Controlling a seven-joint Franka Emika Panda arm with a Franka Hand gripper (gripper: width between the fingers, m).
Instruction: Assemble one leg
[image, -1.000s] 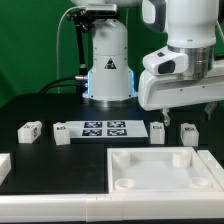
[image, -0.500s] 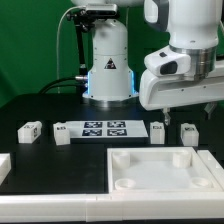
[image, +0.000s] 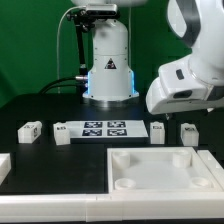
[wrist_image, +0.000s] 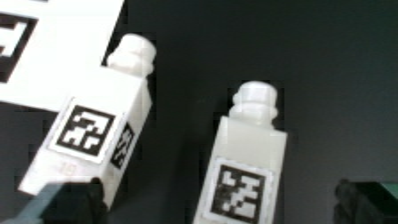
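Note:
The leg's peg end has to stay free to fit the white tray-shaped panel. My gripper next needs to hold the leg by its marker-bearing body (image: 189, 135) (wrist_image: 238, 188).
Several small white legs with square markers lie on the black table. Two lie at the exterior view's right (image: 158, 131) (image: 188, 133), two at its left (image: 28, 130) (image: 62, 134). My gripper (wrist_image: 222, 205) is open and empty, above the table. In the wrist view one leg (wrist_image: 249, 150) lies between my dark fingertips (wrist_image: 63, 205), with its peg end pointing away. A second leg (wrist_image: 98, 120) lies beside it. In the exterior view my white hand (image: 185, 88) hovers over the two right legs and hides the fingers.
The marker board (image: 103, 128) lies between the leg pairs; its corner also shows in the wrist view (wrist_image: 36, 50). The large white tray-shaped panel (image: 165, 185) lies at the front right. Another white part (image: 3, 165) shows at the left edge. The robot base (image: 108, 60) stands behind.
My arm has swung toward the exterior view's right and the hand has shifted slightly right and tilted. The legs and panel have not moved.

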